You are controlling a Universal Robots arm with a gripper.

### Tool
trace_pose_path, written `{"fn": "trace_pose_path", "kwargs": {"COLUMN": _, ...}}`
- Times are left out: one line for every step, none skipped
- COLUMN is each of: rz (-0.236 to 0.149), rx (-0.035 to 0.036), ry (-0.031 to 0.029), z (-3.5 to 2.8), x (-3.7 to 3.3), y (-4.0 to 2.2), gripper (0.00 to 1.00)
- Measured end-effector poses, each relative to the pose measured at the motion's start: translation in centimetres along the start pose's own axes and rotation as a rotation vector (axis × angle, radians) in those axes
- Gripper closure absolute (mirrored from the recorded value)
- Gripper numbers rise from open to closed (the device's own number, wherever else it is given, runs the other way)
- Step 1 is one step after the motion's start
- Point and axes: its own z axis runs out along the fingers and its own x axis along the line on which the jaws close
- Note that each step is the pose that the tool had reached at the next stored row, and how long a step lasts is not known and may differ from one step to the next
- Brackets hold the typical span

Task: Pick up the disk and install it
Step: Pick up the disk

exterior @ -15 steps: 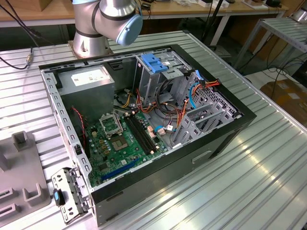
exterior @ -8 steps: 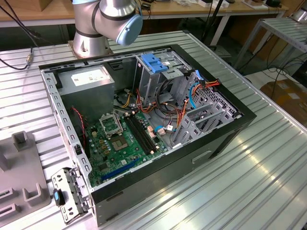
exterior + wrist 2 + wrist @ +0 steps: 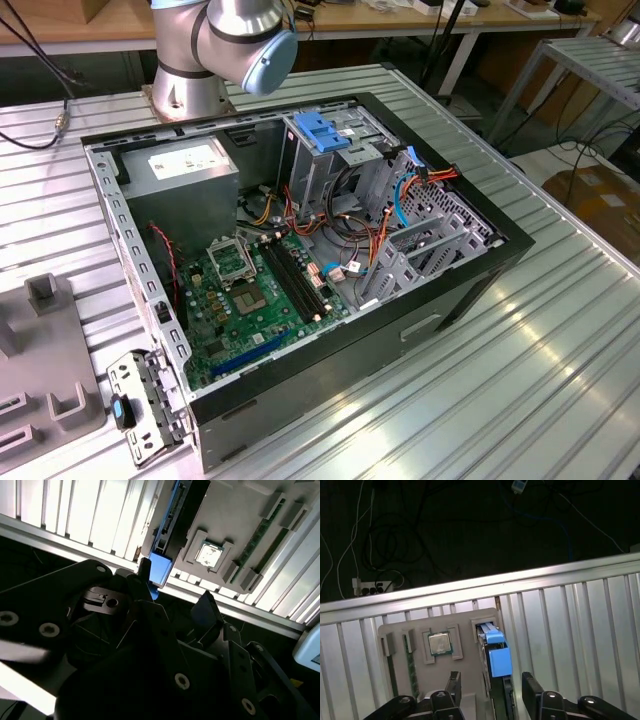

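Note:
Next, my gripper grabs the disk by its raised blue edge (image 3: pixel 500 662) to pick it up, since the disk's lower end is down in the holder's slot (image 3: pixel 485 621).
The disk (image 3: pixel 499 660) stands on edge in a slot of a grey holder (image 3: pixel 395 630) on the ribbed metal table, with its bright blue carrier tab toward the camera. In the first wrist view my gripper (image 3: pixel 491 678) is open. One dark finger is on each side of the disk, and a gap shows on both sides. In the second wrist view the blue tab of the disk (image 3: pixel 160 567) sits just beyond the gripper (image 3: pixel 175 582), beside the holder (image 3: pixel 240 510). In the exterior view the open computer case (image 3: pixel 330 380) lies on the table, with the tall grey drive cage (image 3: pixel 335 165) inside.
A processor chip (image 3: pixel 440 643) and a memory stick (image 3: pixel 411 665) sit in other slots of the holder. The table edge (image 3: pixel 470 587) runs just beyond it, with cables on the dark floor. Orange and blue cables (image 3: pixel 400 190) crowd the case beside the cage. The arm's base (image 3: pixel 200 60) stands behind the case.

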Motion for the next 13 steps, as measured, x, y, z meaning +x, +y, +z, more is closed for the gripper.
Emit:
{"fn": "trace_pose_path", "kwargs": {"rz": -0.003, "rx": 0.0000, "ry": -0.0001, "z": 0.17, "x": 0.00, "y": 0.00, "gripper": 0.40}}
{"fn": "trace_pose_path", "kwargs": {"rz": -0.008, "rx": -0.0001, "ry": -0.0002, "z": 0.34, "x": 0.00, "y": 0.01, "gripper": 0.40}}
{"fn": "trace_pose_path", "kwargs": {"rz": -0.016, "rx": -0.0002, "ry": -0.0003, "z": 0.50, "x": 0.01, "y": 0.01, "gripper": 0.40}}
{"fn": "trace_pose_path", "kwargs": {"rz": -0.023, "rx": -0.0004, "ry": -0.0003, "z": 0.63, "x": 0.01, "y": 0.01, "gripper": 0.40}}
{"fn": "trace_pose_path", "kwargs": {"rz": -0.024, "rx": -0.0003, "ry": -0.0005, "z": 0.75, "x": 0.01, "y": 0.01, "gripper": 0.40}}
{"fn": "trace_pose_path", "kwargs": {"rz": -0.025, "rx": -0.0003, "ry": -0.0004, "z": 0.86, "x": 0.01, "y": 0.01, "gripper": 0.40}}
{"fn": "trace_pose_path", "kwargs": {"rz": -0.025, "rx": -0.0003, "ry": -0.0005, "z": 1.01, "x": 0.01, "y": 0.02, "gripper": 0.40}}
{"fn": "trace_pose_path", "kwargs": {"rz": -0.025, "rx": -0.0003, "ry": -0.0005, "z": 1.14, "x": 0.01, "y": 0.03, "gripper": 0.40}}
{"fn": "trace_pose_path", "kwargs": {"rz": -0.025, "rx": -0.0004, "ry": -0.0005, "z": 1.24, "x": -0.01, "y": 0.03, "gripper": 0.40}}
{"fn": "trace_pose_path", "kwargs": {"rz": -0.025, "rx": -0.0003, "ry": -0.0005, "z": 1.44, "x": -0.01, "y": 0.05, "gripper": 0.40}}
{"fn": "trace_pose_path", "kwargs": {"rz": -0.025, "rx": -0.0002, "ry": -0.0005, "z": 1.58, "x": -0.01, "y": 0.08, "gripper": 0.40}}
{"fn": "trace_pose_path", "kwargs": {"rz": -0.025, "rx": -0.0003, "ry": -0.0005, "z": 1.71, "x": -0.02, "y": 0.09, "gripper": 0.40}}
{"fn": "trace_pose_path", "kwargs": {"rz": -0.025, "rx": -0.0004, "ry": -0.0005, "z": 1.84, "x": -0.05, "y": 0.11, "gripper": 0.40}}
